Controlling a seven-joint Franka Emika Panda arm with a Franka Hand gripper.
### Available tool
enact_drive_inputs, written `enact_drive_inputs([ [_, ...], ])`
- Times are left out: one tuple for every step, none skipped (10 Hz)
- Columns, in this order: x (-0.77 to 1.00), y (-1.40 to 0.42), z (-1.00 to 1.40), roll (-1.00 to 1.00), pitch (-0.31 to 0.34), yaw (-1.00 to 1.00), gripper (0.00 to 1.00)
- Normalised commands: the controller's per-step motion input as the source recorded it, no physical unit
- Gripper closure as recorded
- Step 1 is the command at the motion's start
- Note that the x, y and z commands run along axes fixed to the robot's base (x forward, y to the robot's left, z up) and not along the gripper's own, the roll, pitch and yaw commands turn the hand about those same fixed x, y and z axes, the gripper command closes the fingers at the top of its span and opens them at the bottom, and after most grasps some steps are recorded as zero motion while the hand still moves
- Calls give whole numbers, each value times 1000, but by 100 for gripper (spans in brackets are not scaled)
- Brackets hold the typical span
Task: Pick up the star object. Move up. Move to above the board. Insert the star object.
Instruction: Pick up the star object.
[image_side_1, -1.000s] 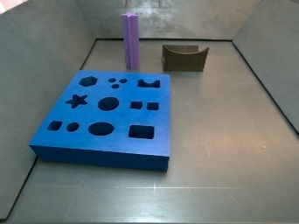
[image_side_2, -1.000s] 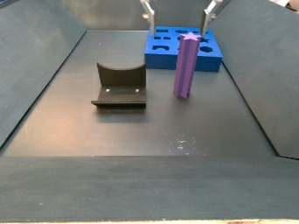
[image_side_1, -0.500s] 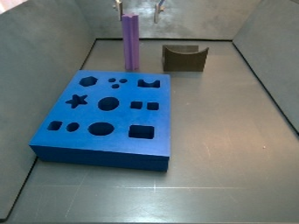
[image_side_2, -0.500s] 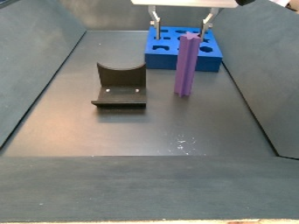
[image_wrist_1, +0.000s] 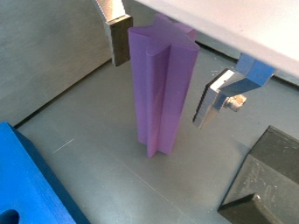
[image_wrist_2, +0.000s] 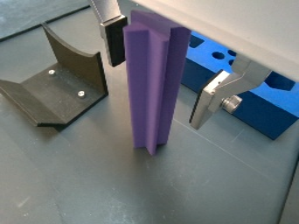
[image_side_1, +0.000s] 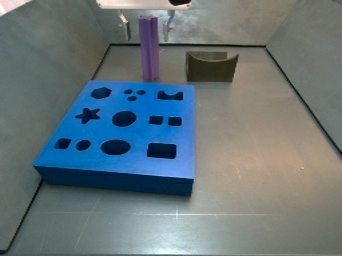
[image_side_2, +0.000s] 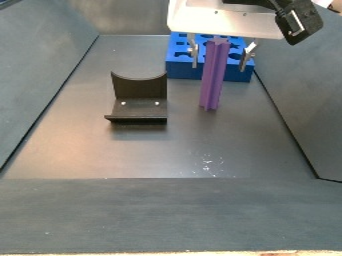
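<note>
The gripper grabs the purple prism by its upper part next, to fit the prism into the blue board's star-shaped hole.
The star object is a tall purple star prism. It stands upright on the grey floor in both wrist views and both side views. My gripper is lowered around its upper part and open; a finger stands on each side with a gap to the prism. The same shows in a wrist view. The blue board with its cut-out holes lies flat near the prism and also shows in a side view.
The dark L-shaped fixture stands on the floor beside the prism; it also shows in a side view and in a wrist view. Grey walls enclose the work area.
My gripper has come down over the star object; its fingers now straddle the prism's top. The prism and the board have not moved.
</note>
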Motion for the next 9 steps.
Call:
enact_drive_inputs([
  [0,0,0,0,0,0,100],
  [0,0,0,0,0,0,100],
  [0,0,0,0,0,0,100],
  [0,0,0,0,0,0,100],
  [0,0,0,0,0,0,100],
  [0,0,0,0,0,0,100],
  [0,0,0,0,0,0,100],
  [0,0,0,0,0,0,100],
  [0,0,0,0,0,0,100],
])
